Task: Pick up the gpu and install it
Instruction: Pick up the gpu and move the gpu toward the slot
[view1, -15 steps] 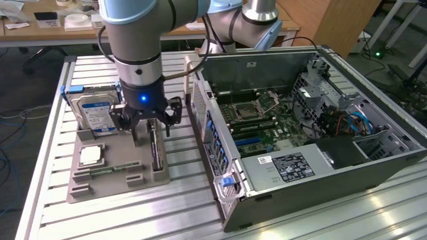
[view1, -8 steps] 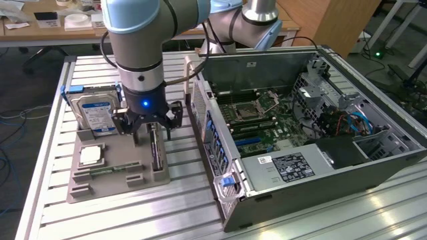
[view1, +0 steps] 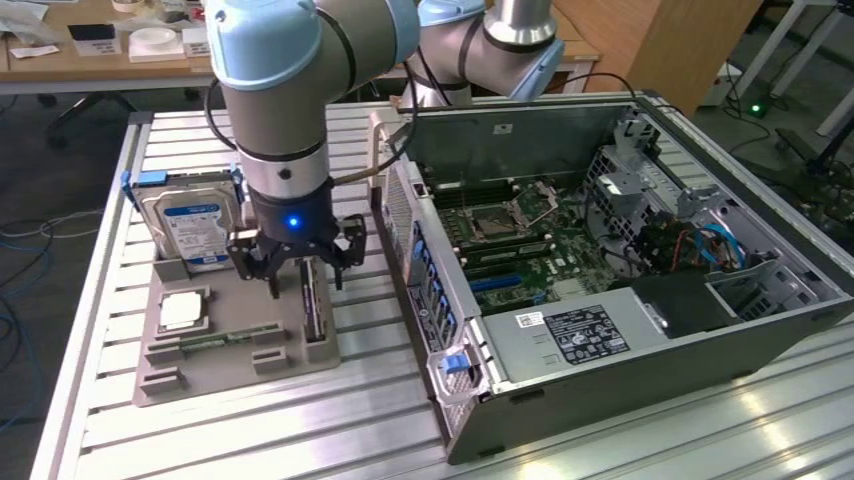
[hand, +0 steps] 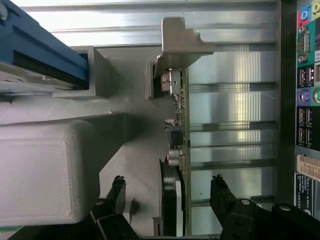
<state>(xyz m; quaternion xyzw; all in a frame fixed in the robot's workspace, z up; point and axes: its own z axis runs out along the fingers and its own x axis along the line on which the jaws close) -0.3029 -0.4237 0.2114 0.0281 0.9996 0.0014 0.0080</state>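
Observation:
My gripper is to install the GPU in the computer (view1: 534, 270), so next it needs to grab the GPU across its fan-covered body (view1: 312, 305).
The gpu (view1: 315, 312) stands on its edge in a slot of the grey holder tray (view1: 174, 385), on the side nearest the computer. In the wrist view the gpu (hand: 181, 125) is a thin green card seen edge-on, with its silver end bracket (hand: 175, 35) and the black fan (hand: 167, 200). My gripper (view1: 304, 268) hangs just above the card and is open. Its black fingertips (hand: 117, 187) stand apart on either side of the card without touching it, and the gripper (hand: 169, 192) holds nothing.
The open computer case (view1: 721, 330) lies to the exterior view's right, motherboard (view1: 514, 235) exposed and rear ports (hand: 305, 100) facing the tray. A blue-labelled hard drive (view1: 187, 230), a processor (view1: 183, 310) and a memory stick (view1: 214, 340) share the tray. Everything rests on a slatted aluminium table (view1: 267, 440).

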